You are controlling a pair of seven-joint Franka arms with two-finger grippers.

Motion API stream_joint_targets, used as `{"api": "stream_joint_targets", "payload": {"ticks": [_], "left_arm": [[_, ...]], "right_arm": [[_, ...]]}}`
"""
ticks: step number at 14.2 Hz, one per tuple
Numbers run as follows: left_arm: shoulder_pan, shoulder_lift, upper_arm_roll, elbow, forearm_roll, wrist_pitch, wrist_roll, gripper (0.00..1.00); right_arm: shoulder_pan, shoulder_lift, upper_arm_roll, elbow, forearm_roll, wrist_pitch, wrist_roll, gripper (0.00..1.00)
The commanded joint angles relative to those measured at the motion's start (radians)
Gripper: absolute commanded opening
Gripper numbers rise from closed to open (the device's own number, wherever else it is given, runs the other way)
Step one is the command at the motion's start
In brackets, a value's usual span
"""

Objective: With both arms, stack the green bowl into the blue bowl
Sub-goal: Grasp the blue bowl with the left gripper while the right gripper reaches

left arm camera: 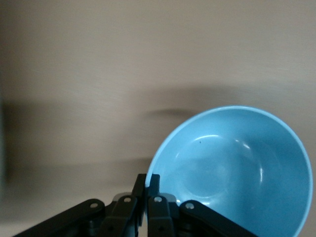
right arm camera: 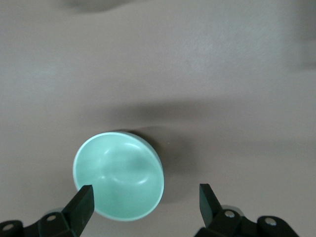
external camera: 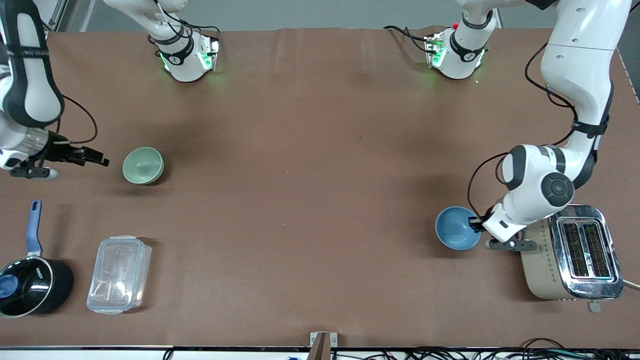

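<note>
The right gripper should next stack the pale green bowl into the blue bowl [external camera: 456,228], so it should grab the pale green bowl by its rim [external camera: 127,155].
The pale green bowl [external camera: 143,165] stands upright on the brown table toward the right arm's end. My right gripper [external camera: 102,161] is open and empty, just beside the bowl. In the right wrist view the green bowl [right arm camera: 118,175] lies by one finger [right arm camera: 83,203], partly between the spread jaws of the right gripper [right arm camera: 145,200]. The blue bowl [external camera: 456,228] is toward the left arm's end, beside the toaster. My left gripper [external camera: 474,223] is shut on its rim. In the left wrist view the fingertips [left arm camera: 154,181] pinch the rim of the blue bowl [left arm camera: 237,168].
A chrome and beige toaster [external camera: 575,252] stands right beside the blue bowl and the left arm's wrist. A black saucepan with a blue handle [external camera: 30,280] and a clear plastic lidded box [external camera: 120,274] sit nearer the front camera than the green bowl.
</note>
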Motion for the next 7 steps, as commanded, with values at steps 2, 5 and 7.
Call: {"api": "stream_joint_targets", "payload": {"ticks": [2,5,7], "left_arm": [[-0.027,-0.022,-0.150,0.038,0.016,-0.120,-0.229,0.00],[-0.152,-0.018,-0.181,0.057,0.019,-0.121,-0.434,0.00],[-0.257,-0.004,-0.179,0.083,0.019,-0.120,-0.563,0.00]], "right_arm": [[-0.004,0.093,0.003,-0.010,0.078,0.051,-0.078,0.88],[-0.006,0.149,0.003,-0.011,0.154,0.051,-0.120,0.83],[-0.006,0.171,0.003,-0.019,0.160,0.051,-0.131,0.77]]}}
